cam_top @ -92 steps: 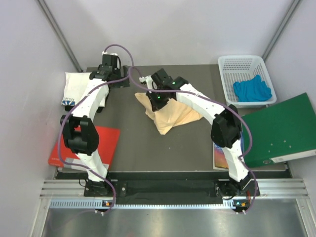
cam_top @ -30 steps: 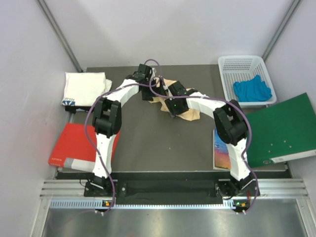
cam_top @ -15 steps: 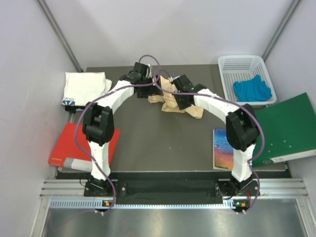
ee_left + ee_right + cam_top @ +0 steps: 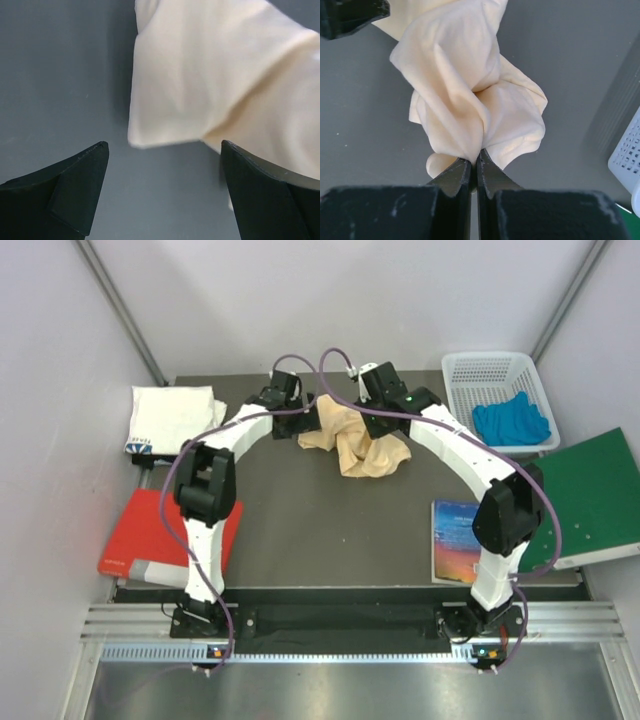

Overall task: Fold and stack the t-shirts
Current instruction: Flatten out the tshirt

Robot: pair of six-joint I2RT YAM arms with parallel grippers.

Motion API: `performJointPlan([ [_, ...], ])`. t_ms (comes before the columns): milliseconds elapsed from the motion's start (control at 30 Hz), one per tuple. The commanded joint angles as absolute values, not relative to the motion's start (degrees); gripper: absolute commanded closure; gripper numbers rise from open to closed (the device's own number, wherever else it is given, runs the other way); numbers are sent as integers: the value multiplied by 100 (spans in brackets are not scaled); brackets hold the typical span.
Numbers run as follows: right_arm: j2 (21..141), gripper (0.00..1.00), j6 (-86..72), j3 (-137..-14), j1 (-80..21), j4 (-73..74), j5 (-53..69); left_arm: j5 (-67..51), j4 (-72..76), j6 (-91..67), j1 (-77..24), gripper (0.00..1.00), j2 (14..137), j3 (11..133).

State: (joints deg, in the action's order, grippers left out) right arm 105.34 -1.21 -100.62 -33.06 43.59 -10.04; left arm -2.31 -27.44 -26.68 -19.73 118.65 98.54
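My left gripper is going to grab the peach-yellow t-shirt next by its loose cloth edge (image 4: pixel 321 419) (image 4: pixel 166 137), away from my right gripper's fold, to spread the t-shirt for folding.
The peach-yellow t-shirt (image 4: pixel 355 443) lies bunched at the far middle of the dark table (image 4: pixel 300 530). My right gripper (image 4: pixel 373 428) is shut on a pinched fold of it, and the cloth hangs crumpled from the closed jaws in the right wrist view (image 4: pixel 470 90). My left gripper (image 4: pixel 306 424) is open at the shirt's left edge; in the left wrist view its jaws stand wide apart just short of a loose cloth edge (image 4: pixel 200 75), holding nothing. The white t-shirt (image 4: pixel 170 418), with a dark-blue print at its edge, lies folded at the far left.
A white basket (image 4: pixel 470 375) holding a blue cloth (image 4: pixel 512 420) stands at the far right. A green folder (image 4: pixel 580 495) lies on the right, a colourful book (image 4: pixel 457 540) beside it, and a red folder (image 4: pixel 160 535) at the near left.
The left gripper came from beside the white shirt to the peach shirt's left edge. The right gripper drew the peach shirt towards the back, and it now hangs bunched.
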Motion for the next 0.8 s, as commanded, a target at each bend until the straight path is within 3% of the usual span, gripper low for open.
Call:
performJointPlan([
  [0, 10625, 100, -44, -10424, -3173, 4316, -1274, -483, -2610, -2962, -1969, 6, 12900, 10738],
  [67, 10652, 100, -44, -10546, -3155, 4324, -1406, -580, -2759, -3014, -1960, 8, 13514, 11430],
  [133, 10687, 100, -44, -10626, -3103, 4342, -1441, -781, -2934, -3023, -1942, 33, 14033, 11889],
  [167, 10687, 100, -44, -10704, -3076, 4368, -1433, -834, -3023, -3067, -1942, 55, 14158, 12344],
  [200, 10705, 100, 95, -10740, -3067, 4412, -1450, -861, -3110, -3085, -1925, 100, 14246, 12523],
  [300, 10574, 100, 132, -10714, -3024, 4491, -1485, -520, -3357, -3033, -1864, 100, 14020, 12491],
  [533, 9546, 100, 149, -9872, -3024, 4640, -1617, 333, -3172, -2488, -1390, 100, 11194, 10470],
  [767, 8247, 100, 211, -9536, -3023, 5044, -1311, 730, -3796, -2119, -1292, 100, 9090, 10054],
])
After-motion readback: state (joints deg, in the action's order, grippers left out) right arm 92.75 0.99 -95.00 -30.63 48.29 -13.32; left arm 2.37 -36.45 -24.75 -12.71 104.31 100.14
